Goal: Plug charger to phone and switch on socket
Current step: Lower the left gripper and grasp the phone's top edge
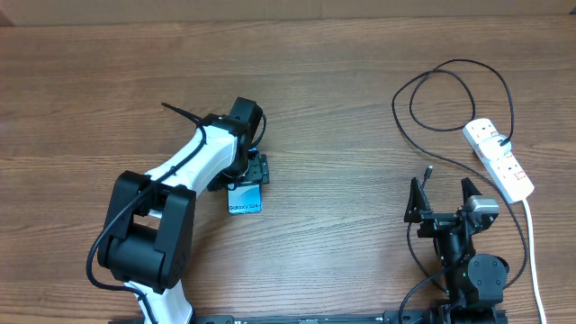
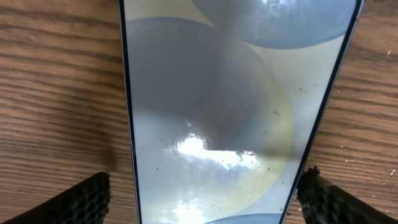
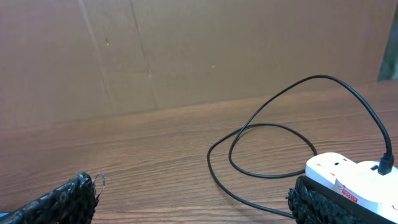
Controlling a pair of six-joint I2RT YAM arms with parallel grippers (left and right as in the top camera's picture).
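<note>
Next, the left gripper grabs the phone across its long side edges toward the phone's far end (image 2: 214,182), which leaves the phone's near end free to hand over.
The phone (image 1: 245,202) lies flat on the wooden table, its light blue screen up. My left gripper (image 1: 253,171) is low over its far end. In the left wrist view the phone (image 2: 217,93) fills the frame between the two fingers of the open left gripper (image 2: 202,199); a gap shows at the left finger. The black charger cable (image 1: 447,90) loops from the white socket (image 1: 498,158) and ends in a small plug tip (image 1: 428,170). My right gripper (image 1: 442,198) is open and empty just in front of that tip. The right wrist view shows the cable (image 3: 273,127), the socket (image 3: 348,174) and the right gripper (image 3: 196,193).
A thick white cord (image 1: 533,256) runs from the socket toward the front right edge. A brown cardboard wall (image 3: 186,50) stands behind the table. Bare wood lies between the phone and the right gripper.
</note>
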